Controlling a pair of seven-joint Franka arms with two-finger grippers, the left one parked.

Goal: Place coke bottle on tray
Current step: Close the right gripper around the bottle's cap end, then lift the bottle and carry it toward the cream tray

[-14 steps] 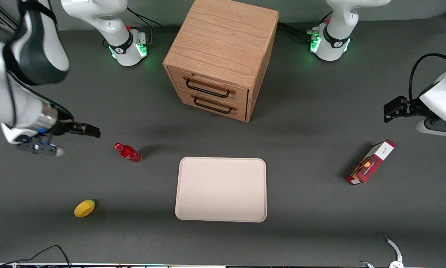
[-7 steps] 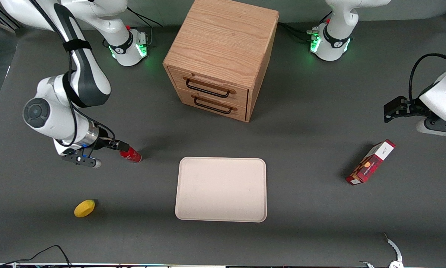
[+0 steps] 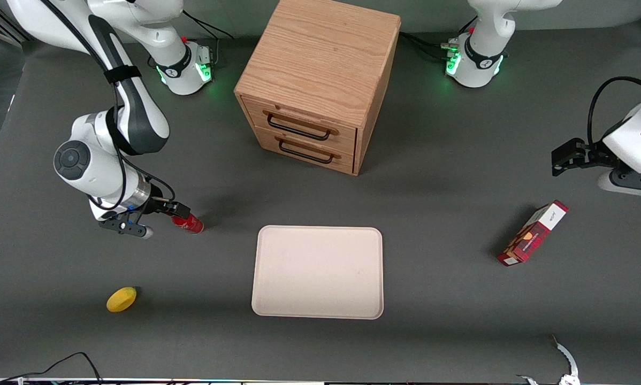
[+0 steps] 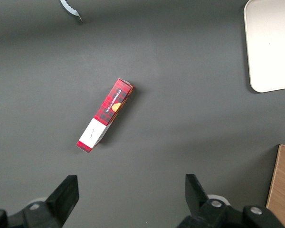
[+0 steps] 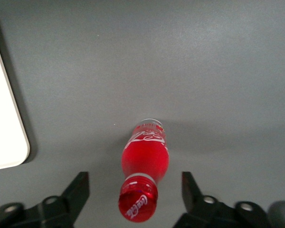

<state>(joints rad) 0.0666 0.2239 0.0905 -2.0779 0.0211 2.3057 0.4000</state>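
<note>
The coke bottle has to go on the tray (image 3: 318, 271), so my gripper needs to grab it next by its cap end (image 3: 176, 218).
The coke bottle (image 3: 190, 223) is a small glossy red bottle with a red cap, standing on the grey table beside the tray, toward the working arm's end. In the right wrist view the coke bottle (image 5: 144, 161) shows its cap between my open fingers, with clear gaps on both sides. My gripper (image 3: 172, 207) is at the bottle's cap, fingers apart and touching nothing. The tray (image 3: 318, 271) is a large cream rectangle with rounded corners lying flat and bare; its corner shows in the right wrist view (image 5: 7, 137).
A wooden two-drawer cabinet (image 3: 318, 80) stands farther from the front camera than the tray. A yellow lemon (image 3: 121, 299) lies nearer the camera than the bottle. A red-and-white box (image 3: 533, 233) lies toward the parked arm's end.
My gripper came in from the working arm's end of the table and lowered over the bottle's cap, then shifted slightly closer. The bottle has not moved.
</note>
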